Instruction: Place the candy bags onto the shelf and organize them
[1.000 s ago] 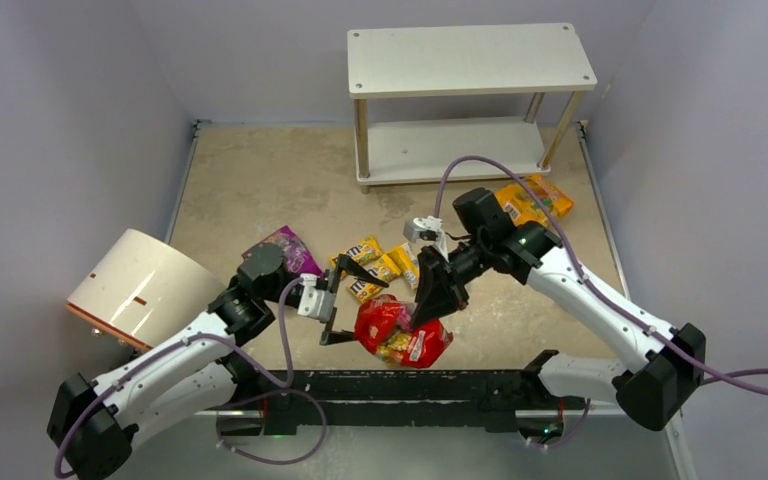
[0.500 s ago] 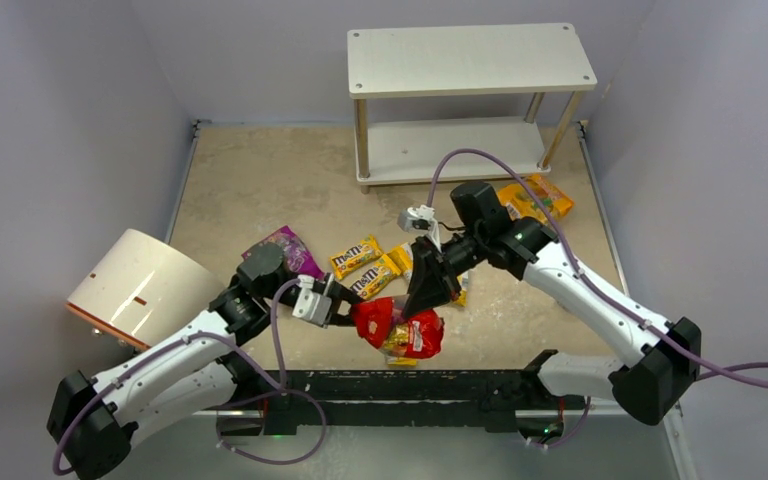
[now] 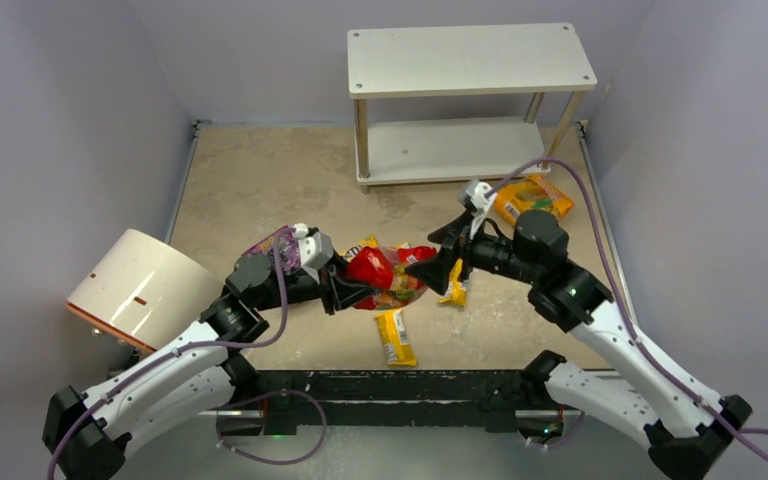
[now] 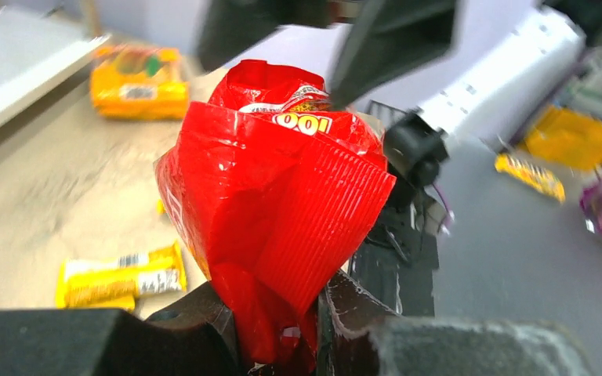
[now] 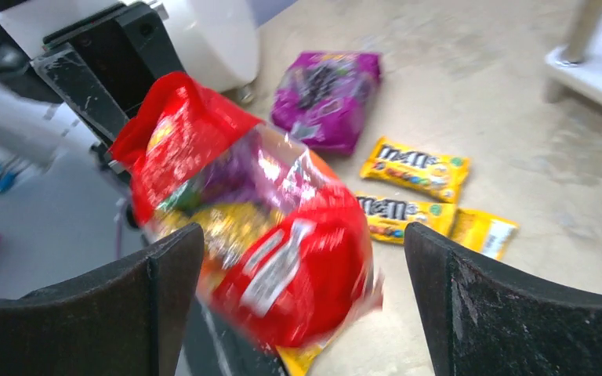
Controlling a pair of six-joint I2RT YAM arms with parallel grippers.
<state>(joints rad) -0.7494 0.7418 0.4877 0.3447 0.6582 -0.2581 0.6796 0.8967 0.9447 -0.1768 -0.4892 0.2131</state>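
Observation:
My right gripper isn't ready to close on the bag yet: its fingers only reach the red bag's right edge [image 3: 420, 260] [image 5: 304, 276], so it should first move about 4 cm to the left, farther over the bag.
A glossy red candy bag [image 3: 378, 268] hangs above the floor, with my left gripper [image 3: 350, 287] shut on its crimped end [image 4: 282, 235]. The pinch [image 4: 281, 345] shows at the bottom of the left wrist view. My right gripper [image 3: 426, 256] is open just right of the bag, its fingers [image 5: 133, 305] standing wide on either side of the red bag [image 5: 282, 251] without touching it. The purple bag [image 5: 325, 98] and yellow M&M's packets [image 5: 415, 168] lie on the floor. One more yellow packet [image 3: 395, 336] lies near the front. The orange bag [image 3: 530, 197] lies beside the white two-tier shelf [image 3: 470, 60].
A white cylinder with an orange rim [image 3: 140, 288] lies on its side at the left, close to the left arm. Grey walls close in the floor on three sides. Another yellow packet [image 3: 455, 285] lies under the right wrist.
The left gripper shut on the red bag and lifted it toward the back. The right gripper opened, let go of the bag and drew back to the right. A yellow packet now shows beneath.

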